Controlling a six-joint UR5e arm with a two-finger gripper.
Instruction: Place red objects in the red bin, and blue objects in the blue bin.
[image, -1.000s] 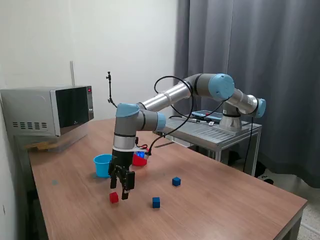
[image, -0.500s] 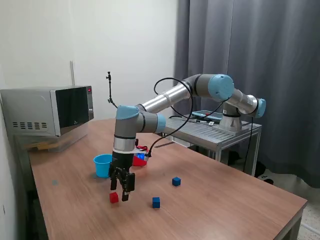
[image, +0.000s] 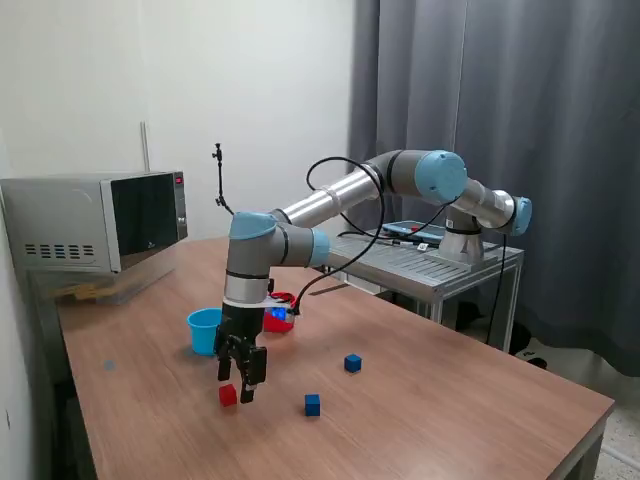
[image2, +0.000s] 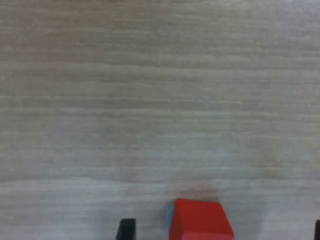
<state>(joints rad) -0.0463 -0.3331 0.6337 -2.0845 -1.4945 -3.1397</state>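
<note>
My gripper grabs the small red cube by its opposite sides next, to drop it into the red cup (image: 281, 321).
One red cube (image: 228, 395) lies on the wooden table; in the wrist view (image2: 200, 221) it sits between my fingers, nearer one fingertip (image2: 126, 229). My gripper (image: 241, 388) (image2: 222, 231) is open, pointing down, low over the table beside this cube. Two dark blue cubes (image: 312, 404) (image: 352, 363) lie apart to the exterior view's right. The light-blue cup (image: 205, 330) stands behind the gripper. The red cup (image: 281, 321) is partly hidden behind my wrist. A second red cube is not in view.
A microwave (image: 95, 222) stands at the back on the exterior view's left. A metal cart (image: 430, 262) holding the arm's base is beyond the table's far edge. A thin black stand (image: 218, 185) rises behind the arm.
The gripper and wrist have shifted very slightly toward the exterior view's left, next to the red cube. The cubes and cups have not moved.
</note>
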